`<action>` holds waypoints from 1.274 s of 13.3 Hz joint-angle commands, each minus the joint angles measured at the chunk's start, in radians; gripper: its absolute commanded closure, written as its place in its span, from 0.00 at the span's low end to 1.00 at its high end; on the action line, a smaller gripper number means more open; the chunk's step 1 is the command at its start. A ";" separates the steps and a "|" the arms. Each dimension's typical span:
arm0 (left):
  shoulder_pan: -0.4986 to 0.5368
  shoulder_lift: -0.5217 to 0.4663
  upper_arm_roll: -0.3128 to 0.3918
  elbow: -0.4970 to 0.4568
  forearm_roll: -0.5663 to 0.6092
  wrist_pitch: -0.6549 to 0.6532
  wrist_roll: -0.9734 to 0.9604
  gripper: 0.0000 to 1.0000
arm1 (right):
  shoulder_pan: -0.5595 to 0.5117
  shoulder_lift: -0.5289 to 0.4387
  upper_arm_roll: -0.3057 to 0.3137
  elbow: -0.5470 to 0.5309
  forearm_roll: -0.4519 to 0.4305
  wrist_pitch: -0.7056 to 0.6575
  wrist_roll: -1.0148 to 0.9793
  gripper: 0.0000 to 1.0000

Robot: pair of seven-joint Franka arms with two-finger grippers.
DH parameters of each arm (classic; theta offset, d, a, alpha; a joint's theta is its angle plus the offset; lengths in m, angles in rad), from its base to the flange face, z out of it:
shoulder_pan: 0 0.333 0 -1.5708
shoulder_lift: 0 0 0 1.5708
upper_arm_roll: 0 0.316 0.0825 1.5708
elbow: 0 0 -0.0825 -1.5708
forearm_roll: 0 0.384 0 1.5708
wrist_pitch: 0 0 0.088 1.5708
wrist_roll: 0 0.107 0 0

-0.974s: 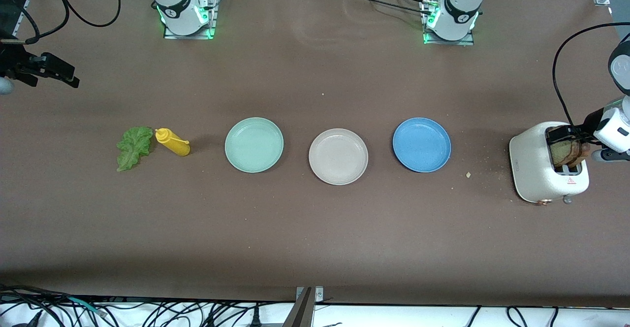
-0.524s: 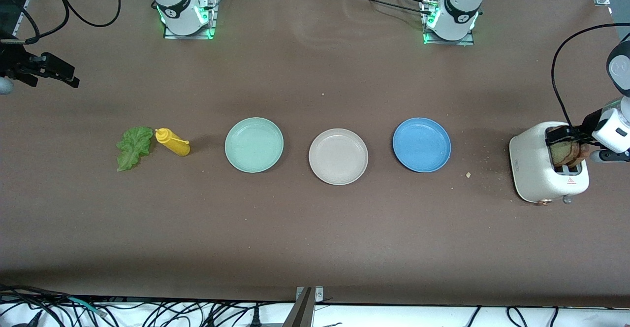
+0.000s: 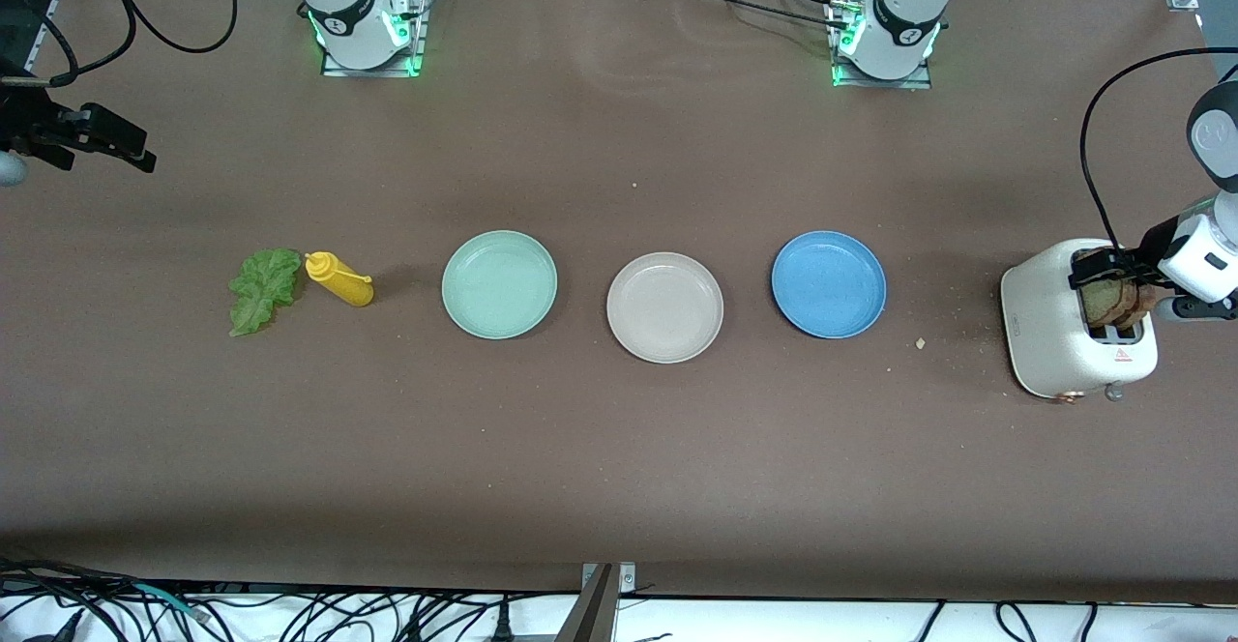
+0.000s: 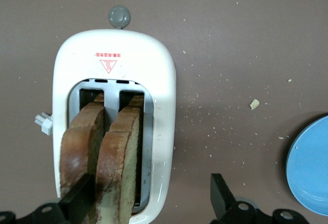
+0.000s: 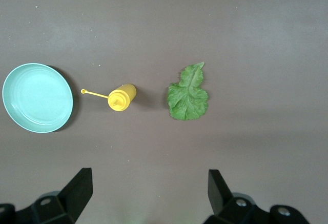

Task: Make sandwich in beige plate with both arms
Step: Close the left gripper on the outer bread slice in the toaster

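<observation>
I should next use my left gripper to grab the bread slice nearer the blue plate by its exposed top crust, since the toaster slot encloses the slice's lower part.
The beige plate lies bare at the table's middle. No assembled sandwich shows. Two brown bread slices stand upright in a white toaster at the left arm's end. My left gripper hangs open just over the toaster. One finger is at the slices and the other is outside the toaster's wall. A green lettuce leaf lies flat toward the right arm's end. My right gripper waits open, high above that end.
A yellow squeeze bottle lies beside the lettuce. A mint green plate and a blue plate flank the beige one. Crumbs dot the table between the blue plate and the toaster.
My left gripper has edged slightly across the toaster top toward the bread. The right arm and everything on the table have stayed put.
</observation>
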 commanded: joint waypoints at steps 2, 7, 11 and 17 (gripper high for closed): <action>-0.019 0.007 -0.001 0.024 0.013 0.010 -0.013 0.01 | -0.005 0.000 -0.005 0.013 0.018 -0.015 -0.013 0.00; 0.000 0.024 -0.001 0.016 0.013 0.020 -0.001 0.01 | -0.005 0.007 -0.005 0.013 0.018 -0.013 -0.012 0.00; 0.022 0.041 -0.001 0.014 0.007 0.028 -0.001 0.01 | -0.001 0.008 0.006 0.011 0.018 -0.015 -0.012 0.00; 0.036 0.041 0.000 0.007 0.007 0.010 0.002 0.78 | -0.001 0.005 0.039 0.013 0.018 -0.025 0.003 0.00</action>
